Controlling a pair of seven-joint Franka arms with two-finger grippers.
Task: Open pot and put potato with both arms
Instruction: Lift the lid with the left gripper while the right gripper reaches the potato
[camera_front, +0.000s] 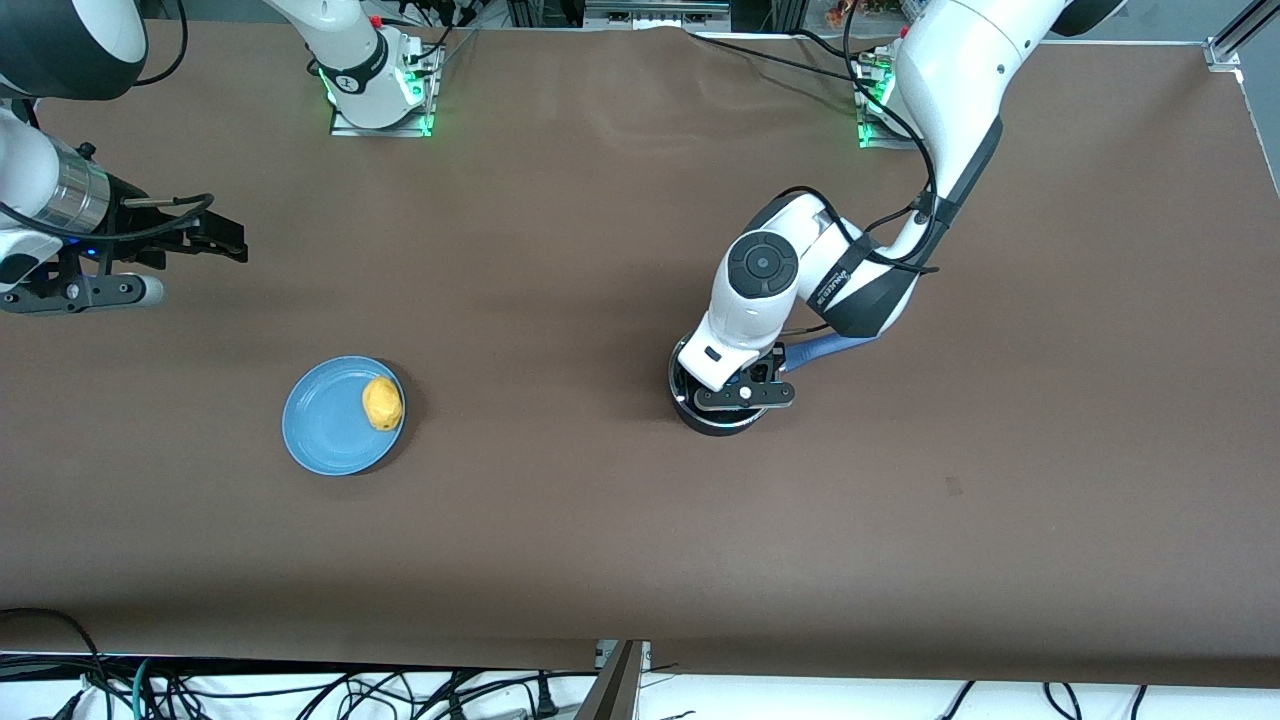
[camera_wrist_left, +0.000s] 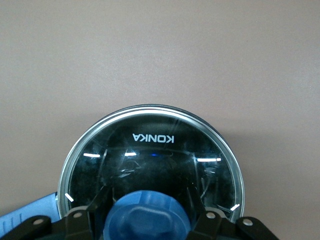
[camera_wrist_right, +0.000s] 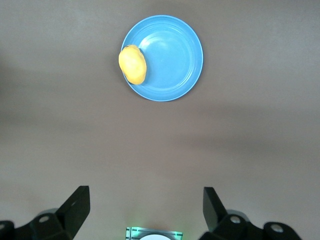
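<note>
The robot's right gripper will next grab the yellow potato (camera_front: 382, 403) by its long sides to put it into the black pot (camera_front: 712, 421).
The black pot (camera_front: 712, 421) stands on the table toward the left arm's end, its blue handle (camera_front: 826, 349) pointing toward that arm's base. Its glass lid (camera_wrist_left: 150, 155) with a steel rim sits flat on the pot. My left gripper (camera_front: 745, 388) is down over the lid, shut on the blue knob (camera_wrist_left: 150, 216), with one black finger on each side. The yellow potato (camera_front: 382, 403) lies at the edge of a blue plate (camera_front: 325, 420). My right gripper (camera_front: 218, 238) hangs open and empty over the table at the right arm's end, away from the plate.
The two arm bases (camera_front: 380, 95) stand along the table's edge farthest from the front camera. Bare brown table lies between the plate (camera_wrist_right: 170, 60) and the pot. Cables hang below the table edge nearest the front camera.
</note>
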